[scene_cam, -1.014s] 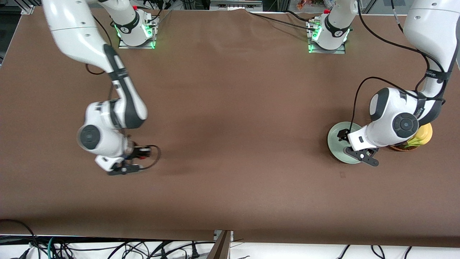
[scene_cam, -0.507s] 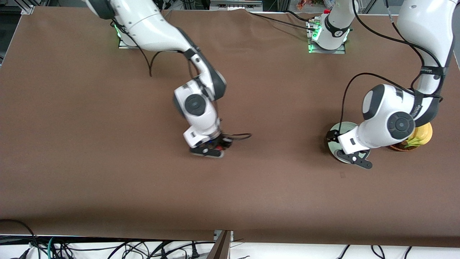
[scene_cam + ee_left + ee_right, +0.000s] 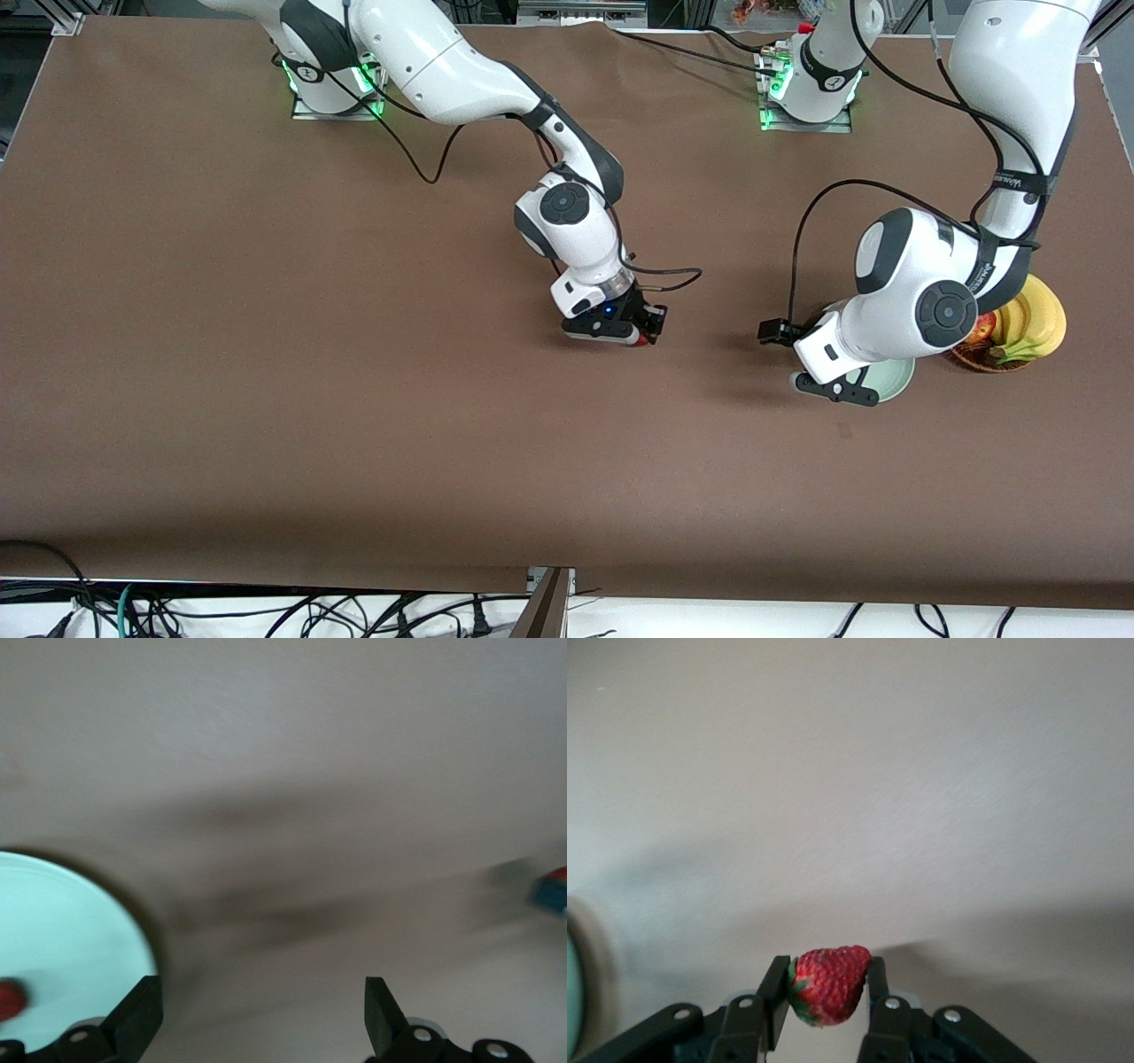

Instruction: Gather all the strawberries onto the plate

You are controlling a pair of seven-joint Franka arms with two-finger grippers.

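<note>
My left gripper grips the red strawberry by its rounded middle [image 3: 642, 340] next, to add it to the mint-green plate [image 3: 891, 379].
My right gripper [image 3: 634, 337] is shut on a red strawberry [image 3: 829, 983] with a green top and holds it over the bare middle of the table. A bit of its red shows in the front view [image 3: 638, 341]. The pale mint-green plate [image 3: 891, 379] lies toward the left arm's end, mostly hidden under the left arm. In the left wrist view the plate [image 3: 62, 939] has one strawberry [image 3: 9, 999] on it. My left gripper [image 3: 261, 1019] is open and empty over the table just beside the plate's rim; it also shows in the front view [image 3: 784, 335]. Any other strawberry is hidden.
A brown wicker basket [image 3: 970, 359] with bananas [image 3: 1032, 321] and a red-yellow apple [image 3: 982, 328] stands beside the plate, toward the left arm's end. The brown table cloth [image 3: 354, 399] covers the table. Cables hang off the edge nearest the front camera.
My right arm has swung from its own end of the table to the middle, carrying the strawberry toward the plate. My left gripper has shifted off the plate toward the middle.
</note>
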